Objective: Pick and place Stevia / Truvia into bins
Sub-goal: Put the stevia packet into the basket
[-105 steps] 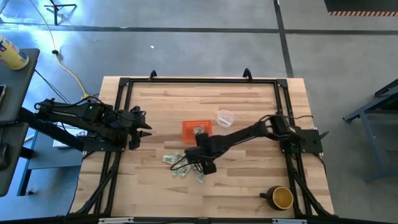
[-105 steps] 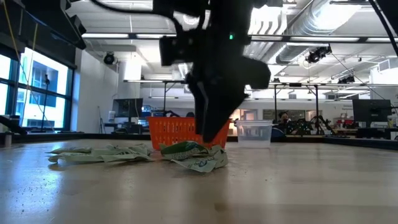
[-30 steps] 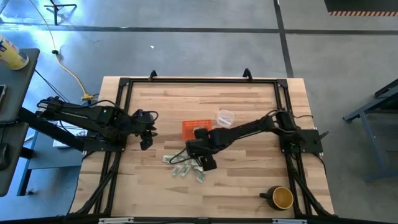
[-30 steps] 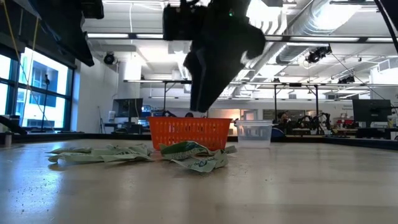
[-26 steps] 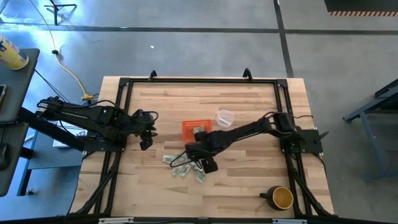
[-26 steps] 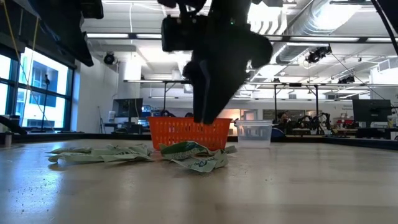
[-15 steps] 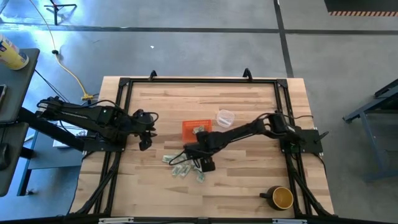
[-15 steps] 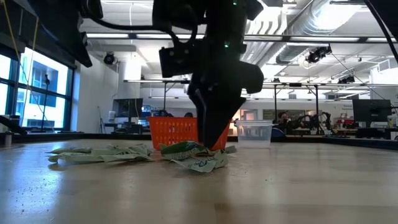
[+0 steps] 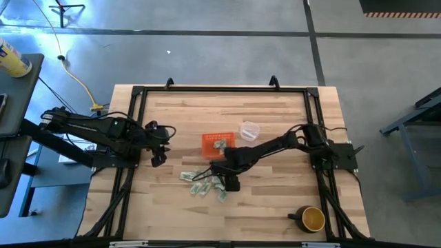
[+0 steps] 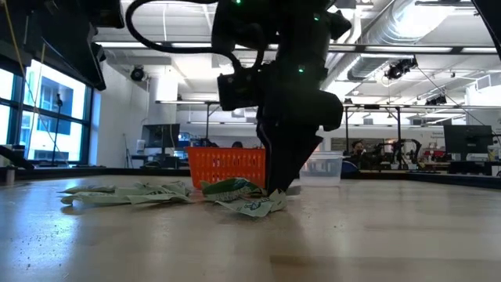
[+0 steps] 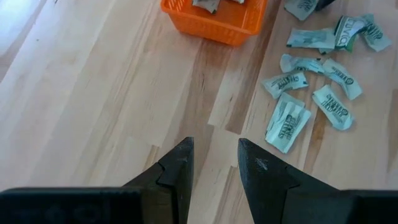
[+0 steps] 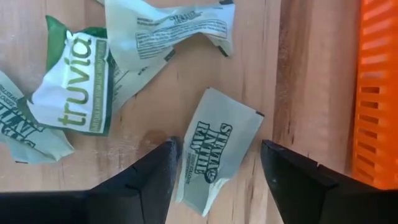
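I need to move the loose Stevia sachet into the orange bin (image 12: 373, 93), so my right gripper should next grab the sachet by its printed middle (image 12: 211, 152).
Several pale green and white sachets (image 9: 202, 184) lie flat on the wood just near of the orange bin (image 9: 209, 140); the low view shows the pile (image 10: 249, 200) in front of the bin (image 10: 223, 166). A few sachets lie inside the bin (image 11: 214, 23). My right gripper (image 9: 224, 173) is down at the pile, open, and in its wrist view the gripper (image 12: 219, 147) straddles one "Stevia in the Raw" sachet (image 12: 217, 138) lying on the table. My left gripper (image 9: 158, 142) waits open above bare wood left of the bin.
A clear round cup (image 9: 249, 129) stands right of the bin, toward the far edge. A dark mug (image 9: 311, 219) sits near the table's near right corner. Black frame rails run along the table's left and right sides. Bare wood (image 11: 106, 106) lies under the left gripper.
My right gripper has come down onto the sachet pile, until its fingers reach the table. The sachets have stayed where they were. The left arm has come down a little.
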